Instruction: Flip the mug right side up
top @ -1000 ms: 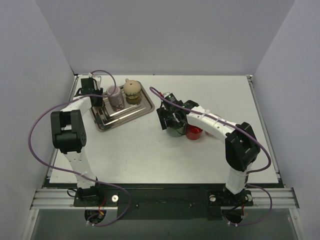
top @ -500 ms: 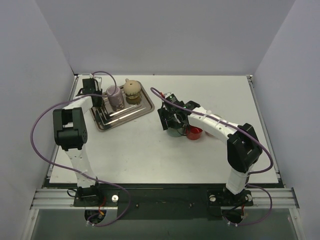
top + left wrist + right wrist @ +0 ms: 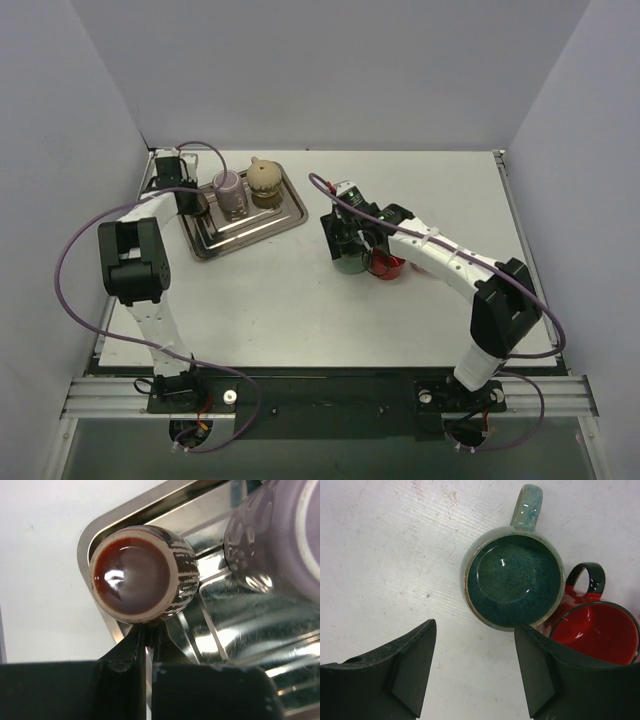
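The robot's right gripper will next grab the striped mug's edge (image 3: 205, 206) opposite the mug's glossy side, so that side stays free to set the mug upright.
A brown-and-cream striped mug (image 3: 142, 575) sits in the left corner of the steel tray (image 3: 240, 625). Its round, glossy red-brown face with a cream ring is turned toward the left wrist camera. I cannot tell whether that face is the mouth or the base. My left gripper (image 3: 148, 628) is shut just under the mug, pinching a small brown part at its lower edge. From above, the left gripper (image 3: 188, 198) hides most of this mug (image 3: 198, 205). My right gripper (image 3: 475, 630) is open above the table, with nothing between its fingers.
A purple mug (image 3: 230, 192) and a tan mug (image 3: 265, 178) stand further along the tray (image 3: 250, 228). A green mug (image 3: 512, 582) and a red mug (image 3: 600, 630) stand upright and touching in mid-table, just beyond the right gripper (image 3: 348, 245).
My left gripper has closed from open to shut at the brown mug and shifted slightly left. The right arm has swung its elbow to the right; its jaws stayed equally wide.
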`<state>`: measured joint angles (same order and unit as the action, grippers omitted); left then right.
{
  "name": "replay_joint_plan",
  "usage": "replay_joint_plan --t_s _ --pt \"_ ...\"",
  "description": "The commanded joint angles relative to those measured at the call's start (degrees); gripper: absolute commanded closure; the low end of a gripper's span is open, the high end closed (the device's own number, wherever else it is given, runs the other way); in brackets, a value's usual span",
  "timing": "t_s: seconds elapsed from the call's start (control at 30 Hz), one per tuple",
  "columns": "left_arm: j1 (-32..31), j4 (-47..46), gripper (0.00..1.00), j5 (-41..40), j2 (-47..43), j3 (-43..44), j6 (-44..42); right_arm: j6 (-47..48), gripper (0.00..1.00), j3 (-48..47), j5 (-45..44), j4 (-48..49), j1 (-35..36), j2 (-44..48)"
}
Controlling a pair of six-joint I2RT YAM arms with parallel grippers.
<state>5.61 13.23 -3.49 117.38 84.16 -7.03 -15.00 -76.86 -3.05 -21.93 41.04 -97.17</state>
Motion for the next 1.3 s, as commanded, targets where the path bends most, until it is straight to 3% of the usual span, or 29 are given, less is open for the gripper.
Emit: replay_joint_plan --t_s 0.0,0.13,0.27,0.37,0.5,0.7,0.9,1.0,1.07,1.1,1.13,1.17,1.2,1.23,1.27 --pt "4.41 0.30 1.00 11.45 -13.20 -1.54 4.21 1.21 0.41 0.66 -3.27 -0.66 1.32 7.42" --pt "4.59 2.75 1.00 19.71 -21.03 -3.65 6.67 0.16 0.40 2.32 -2.76 4.60 4.04 12.87" --pt "4.68 7.41 1.00 30.80 -27.97 -4.09 12.37 -5.62 0.38 6.19 6.35 17.69 5.28 17.88" --pt "3.80 8.39 1.00 44.56 -33.34 -4.71 18.86 -13.19 0.27 11.36 11.39 40.13 6.33 20.08" --pt "0.38 6.46 1.00 56.63 -39.75 -6.20 25.11 -24.53 0.26 12.00 15.17 62.74 7.22 16.84" --pt "-5.07 5.39 1.00 60.62 -45.74 -7.95 29.17 -34.47 0.26 9.55 13.86 79.57 7.48 10.95" --pt "-11.40 1.79 1.00 62.46 -48.30 -9.72 33.40 -35.53 0.30 7.60 11.93 80.11 7.74 8.31" --pt "-12.63 2.41 1.00 62.37 -48.48 -11.20 33.22 -33.52 0.41 9.35 11.84 81.97 7.66 9.79" --pt "-13.51 2.58 1.00 62.63 -48.04 -11.91 33.04 -31.24 0.68 9.36 11.14 79.52 7.66 11.38" --pt "-13.78 2.85 1.00 62.64 -47.86 -11.91 32.78 -30.62 0.89 9.53 10.79 78.72 7.66 12.17" --pt "-14.30 3.11 1.00 62.98 -47.34 -11.74 32.00 -29.91 1.00 9.54 10.78 76.88 7.31 12.70" --pt "-14.31 4.42 1.00 62.81 -46.99 -11.39 31.55 -29.47 1.00 9.80 10.70 74.86 7.04 13.92" --pt "-13.96 6.08 0.86 61.51 -46.11 -9.73 28.94 -27.03 1.00 10.06 10.61 69.36 6.43 14.63" --pt "-13.61 11.58 0.18 60.28 -45.58 -8.59 26.56 -25.27 1.00 9.89 9.74 65.74 6.25 16.90" --pt "-12.73 14.42 0.12 56.44 -44.44 -6.40 20.01 -19.59 1.00 8.58 8.95 54.39 6.25 17.88"
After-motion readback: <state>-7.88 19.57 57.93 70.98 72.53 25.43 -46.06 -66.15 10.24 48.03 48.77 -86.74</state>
